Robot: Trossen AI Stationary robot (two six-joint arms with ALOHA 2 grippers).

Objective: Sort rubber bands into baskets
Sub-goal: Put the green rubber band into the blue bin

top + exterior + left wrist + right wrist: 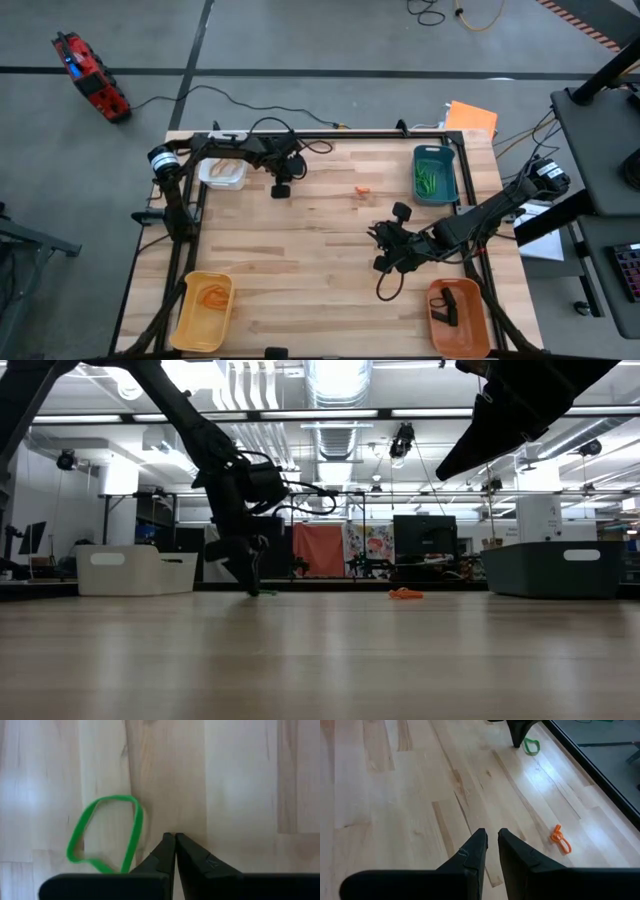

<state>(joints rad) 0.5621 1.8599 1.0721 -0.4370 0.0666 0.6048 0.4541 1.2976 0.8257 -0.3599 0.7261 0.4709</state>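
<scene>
The fingers of my left gripper are closed next to the green rubber band. I need to open them again, then lower them over the rubber band's nearest edge [136, 831] to close.
A green rubber band [107, 835] lies flat on the wooden table, far left of centre. My left gripper [174, 836] is shut and points down right beside it; it also shows in the high view [281, 190] and the low view [252, 585]. An orange rubber band [363, 190] lies at the far centre. My right gripper [491, 836] hovers empty above the table's right half [385, 252], its fingers a narrow gap apart. The white basket [222, 172], teal basket [435, 172], yellow basket [203, 310] and orange basket [458, 318] stand near the four corners. My left gripper comes from above with its shut fingertips [167, 842] low over the table, next to the green band's near side [131, 852]. The finger hides part of the band's edge. I cannot tell whether the fingers touch the band or the table.
The teal basket holds green bands, the yellow one orange and tan bands, the orange one black bands. Bare wood lies across the table's middle and near side [300, 290]. A black frame runs around the table [470, 200]. Cables trail over the far edge [320, 145].
</scene>
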